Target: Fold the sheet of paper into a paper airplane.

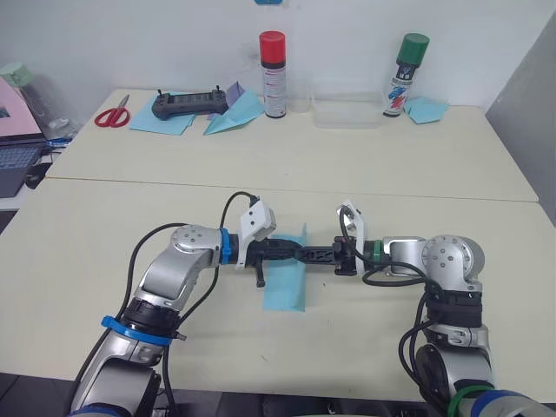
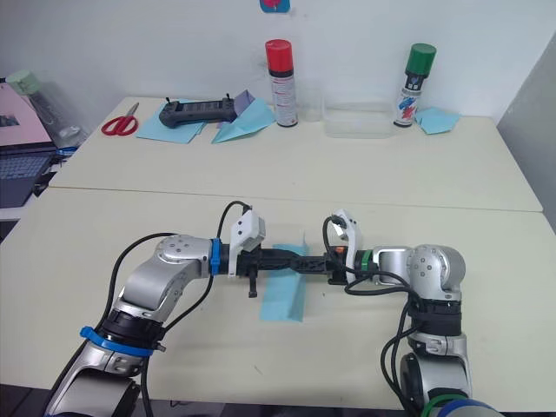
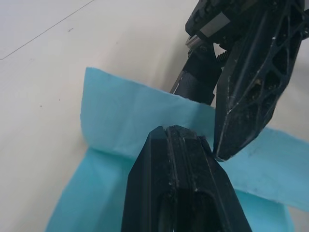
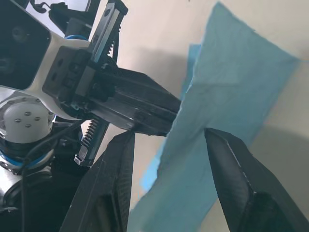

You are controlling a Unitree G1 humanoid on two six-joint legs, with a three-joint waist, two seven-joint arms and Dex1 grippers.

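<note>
My right gripper grabs the sheet of paper by its raised flap's edge [image 4: 169,157] next, to work the folded sheet toward a paper airplane.
The sheet of paper [image 1: 285,285] is light blue and lies folded into a narrow strip near the table's front middle. One flap [image 4: 227,92] stands up off the table. My left gripper [image 1: 297,253] reaches in from the left, its fingers [image 3: 178,179] shut and empty against the flap's inner side. My right gripper [image 1: 313,254] comes from the right, tip to tip with the left one. It is open, and its fingers [image 4: 113,179] straddle the raised flap. No paper airplane shape shows in the sheet.
Along the far edge stand a red-capped spray can [image 1: 273,74], a green-capped can [image 1: 406,75] and a clear tray [image 1: 347,113]. A black controller [image 1: 187,104], scissors [image 1: 112,115], a blue paper dart [image 1: 234,118] and a teal scrap [image 1: 426,109] lie there too. A laptop [image 1: 17,165] sits far left.
</note>
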